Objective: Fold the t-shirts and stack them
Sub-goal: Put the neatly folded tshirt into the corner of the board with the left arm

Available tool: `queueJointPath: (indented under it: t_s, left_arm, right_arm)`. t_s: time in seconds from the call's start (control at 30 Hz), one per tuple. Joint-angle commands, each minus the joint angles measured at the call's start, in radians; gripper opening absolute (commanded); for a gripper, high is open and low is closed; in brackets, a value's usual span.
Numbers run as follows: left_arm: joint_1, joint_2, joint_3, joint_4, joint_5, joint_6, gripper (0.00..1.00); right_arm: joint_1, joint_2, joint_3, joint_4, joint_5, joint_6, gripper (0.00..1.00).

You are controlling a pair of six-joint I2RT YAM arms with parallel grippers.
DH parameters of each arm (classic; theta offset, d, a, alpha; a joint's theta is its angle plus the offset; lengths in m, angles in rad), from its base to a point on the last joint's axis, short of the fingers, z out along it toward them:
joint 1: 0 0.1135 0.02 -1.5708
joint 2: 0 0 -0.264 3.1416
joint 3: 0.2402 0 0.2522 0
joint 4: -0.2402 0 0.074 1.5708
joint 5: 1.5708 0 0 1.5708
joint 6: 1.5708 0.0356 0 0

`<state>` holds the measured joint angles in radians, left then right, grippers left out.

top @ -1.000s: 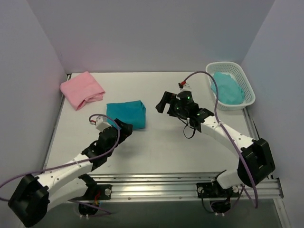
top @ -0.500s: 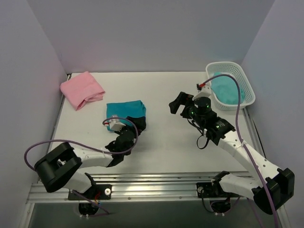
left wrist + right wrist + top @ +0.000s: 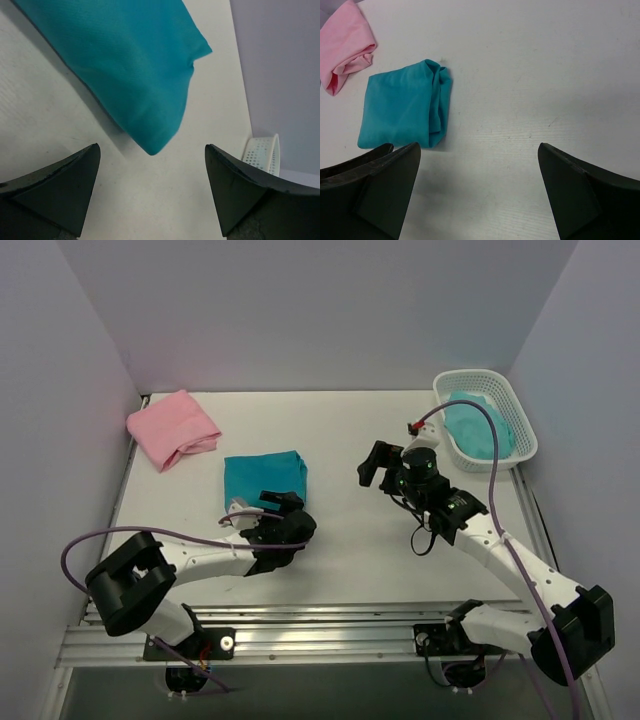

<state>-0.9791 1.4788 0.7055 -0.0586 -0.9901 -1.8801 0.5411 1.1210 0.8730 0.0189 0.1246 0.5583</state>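
My left gripper will grab the folded teal t-shirt by its near corner next. The rest of it then stays free to stack over the pink t-shirt.
A teal t-shirt lies folded in a rough square at the table's middle left. It also shows in the left wrist view and the right wrist view. A pink t-shirt lies folded at the far left, and shows in the right wrist view. My left gripper is open and empty, low over the table just in front of the teal shirt's near right corner. My right gripper is open and empty, above bare table to the right of the teal shirt.
A white plastic basket stands at the far right with more teal cloth in it; its edge shows in the left wrist view. Purple-grey walls close the table on the left, back and right. A metal rail runs along the near edge.
My left gripper has swung right along the teal shirt's near edge to its right corner. My right gripper has drawn back to the right, away from the shirt.
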Motion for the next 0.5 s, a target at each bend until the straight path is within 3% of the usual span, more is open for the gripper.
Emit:
queueJointPath:
  t_s: [0.0,0.47]
  left_arm:
    - [0.036,0.014,0.032,-0.179,-0.032,-0.356,0.94]
    - [0.235,0.165,-0.104,0.282,0.171,-0.315,0.94]
  right_arm:
    - [-0.009,0.011,-0.008,0.029,0.026,-0.018,1.0]
    - [-0.009,0.039,-0.016,0.049,0.03,-0.014,1.0]
